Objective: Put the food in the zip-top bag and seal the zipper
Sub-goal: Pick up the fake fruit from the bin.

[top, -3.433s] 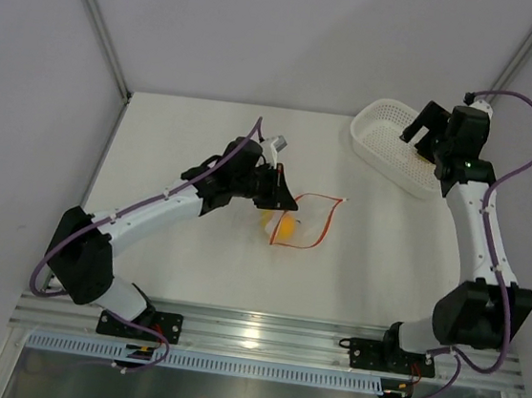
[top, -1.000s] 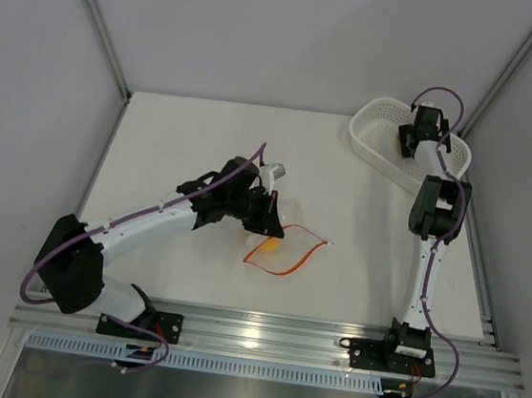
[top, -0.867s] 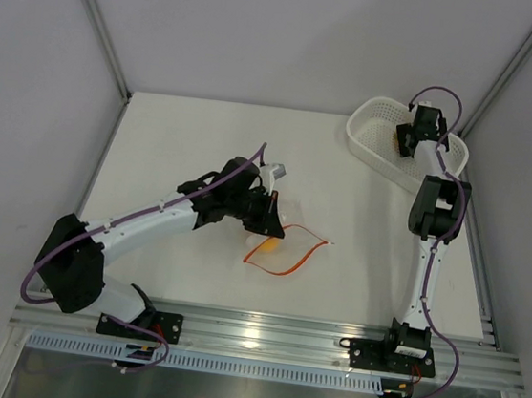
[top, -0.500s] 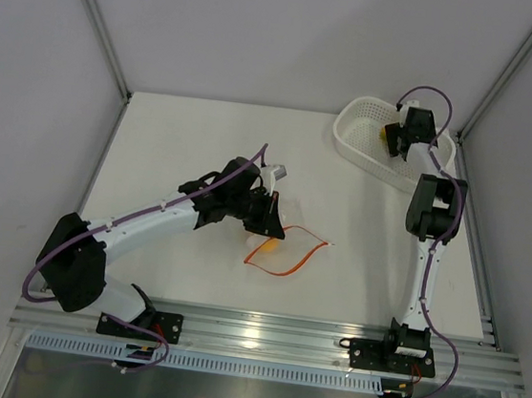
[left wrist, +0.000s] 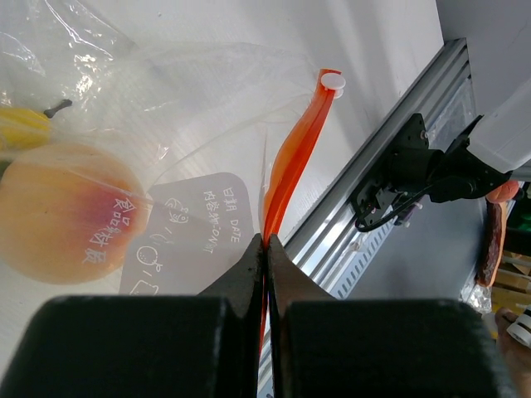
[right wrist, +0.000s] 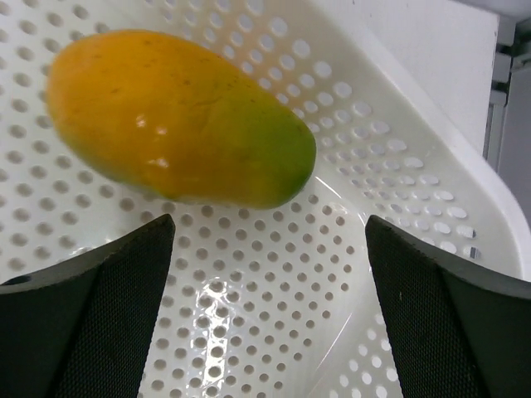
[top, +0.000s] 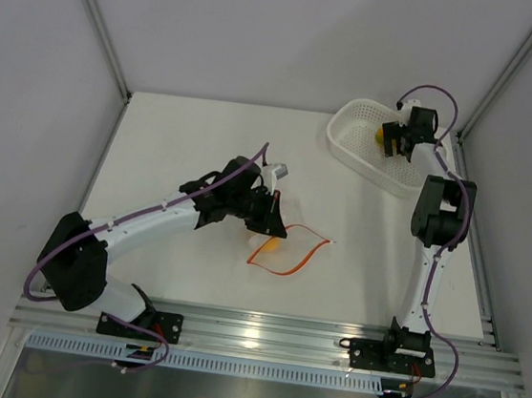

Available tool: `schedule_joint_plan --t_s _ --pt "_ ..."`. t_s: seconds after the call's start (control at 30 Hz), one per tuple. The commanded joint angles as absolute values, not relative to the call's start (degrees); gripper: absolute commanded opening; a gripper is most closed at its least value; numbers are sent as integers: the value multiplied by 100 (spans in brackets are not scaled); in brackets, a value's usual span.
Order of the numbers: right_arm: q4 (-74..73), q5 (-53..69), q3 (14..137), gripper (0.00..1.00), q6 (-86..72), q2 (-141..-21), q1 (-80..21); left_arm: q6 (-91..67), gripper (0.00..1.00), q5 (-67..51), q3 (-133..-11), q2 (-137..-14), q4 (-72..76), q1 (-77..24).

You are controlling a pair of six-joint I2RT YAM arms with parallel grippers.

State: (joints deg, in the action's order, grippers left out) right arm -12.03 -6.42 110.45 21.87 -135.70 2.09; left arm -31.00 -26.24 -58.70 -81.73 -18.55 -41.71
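The mango's orange end should stay free to go into the zip-top bag's opening. My right gripper should grab the mango by its green-patched end next.
The clear zip-top bag lies mid-table with its red-orange zipper gaping open toward the right. My left gripper is shut on the zipper strip at the bag's mouth. Inside the bag I see an orange peach and a yellow lemon-like piece. My right gripper is open inside the white basket, just short of an orange-yellow mango with a green patch, not touching it.
The white perforated basket sits at the far right corner, near the right wall. The aluminium rail runs along the near edge; it also shows in the left wrist view.
My right gripper has swung down into the basket, and the basket has slid a little to the left. My left gripper keeps its hold on the zipper; the bag has shifted slightly nearer.
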Motion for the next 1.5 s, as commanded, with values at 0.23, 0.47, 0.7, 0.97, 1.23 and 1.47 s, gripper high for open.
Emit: schedule_joint_plan --t_s 0.23,0.47,0.7,0.97,1.23,1.47 --pt "-1362 202 11336 97 2522 -13156 80 -3111 1 -2804 -6012 -8227 -1670 -4166" --pt "-1546 176 12101 96 2839 -13710 18 -3103 1 -2795 -6038 -8288 -1714 -4157" --pt "-1520 150 12287 93 2874 -14053 -176 -3094 1 -2769 -6038 -8288 -1740 -4157" --pt "-1371 0 12261 89 2769 -14308 -220 -3111 1 -2795 -6021 -8332 -1714 -4157" --pt "-1178 -176 12278 74 2690 -14423 -255 -3111 1 -2786 -6021 -8323 -1714 -4157" --pt "-1081 86 12296 78 2233 -14335 -255 -3120 1 -2795 -6029 -8350 -1705 -4157"
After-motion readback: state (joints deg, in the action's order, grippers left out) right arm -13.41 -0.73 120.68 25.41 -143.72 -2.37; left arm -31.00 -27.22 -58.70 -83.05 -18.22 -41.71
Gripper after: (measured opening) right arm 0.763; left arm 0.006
